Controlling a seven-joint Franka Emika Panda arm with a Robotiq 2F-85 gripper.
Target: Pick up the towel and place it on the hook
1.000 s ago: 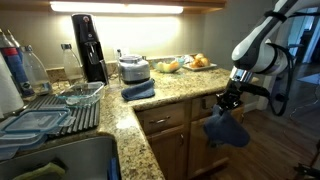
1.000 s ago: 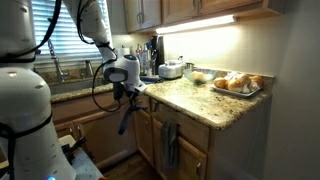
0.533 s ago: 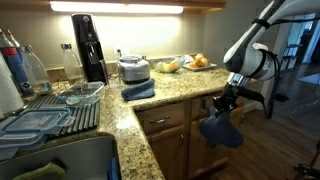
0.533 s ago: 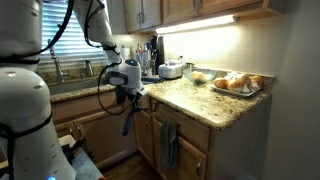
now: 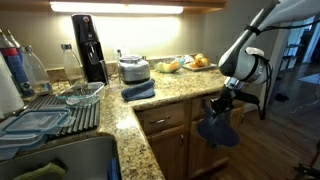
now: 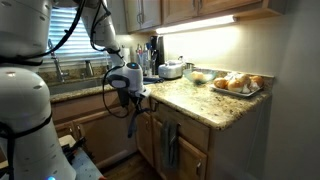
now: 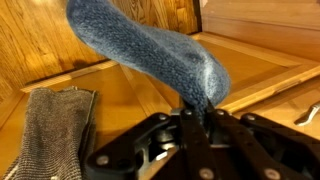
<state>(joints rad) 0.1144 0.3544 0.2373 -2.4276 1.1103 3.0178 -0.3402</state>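
My gripper should keep holding the blue towel. The towel hangs free short of the front of the cabinet, so it would fall to the floor if I opened now.
My gripper (image 7: 197, 115) is shut on a corner of a blue fluffy towel (image 7: 150, 50), which stretches away over the wooden cabinet front. In both exterior views the gripper (image 5: 222, 103) (image 6: 133, 97) holds the towel (image 5: 217, 130) (image 6: 132, 120) hanging in the air just in front of the lower cabinets, below the counter edge. A grey towel (image 7: 55, 135) (image 6: 168, 145) hangs on the cabinet face to one side of the blue one. I cannot make out the hook itself.
The granite counter (image 5: 135, 125) carries a folded blue cloth (image 5: 138, 90), a silver appliance (image 5: 132, 68), a black soda maker (image 5: 88, 45), fruit (image 5: 190, 63) and a dish rack (image 5: 60, 110). A metal handle (image 7: 308, 112) shows on the cabinet. A sink (image 5: 50, 160) lies at the near corner.
The gripper has carried the hanging blue towel closer to the cabinet front and slightly lower. It has stayed shut on the towel.
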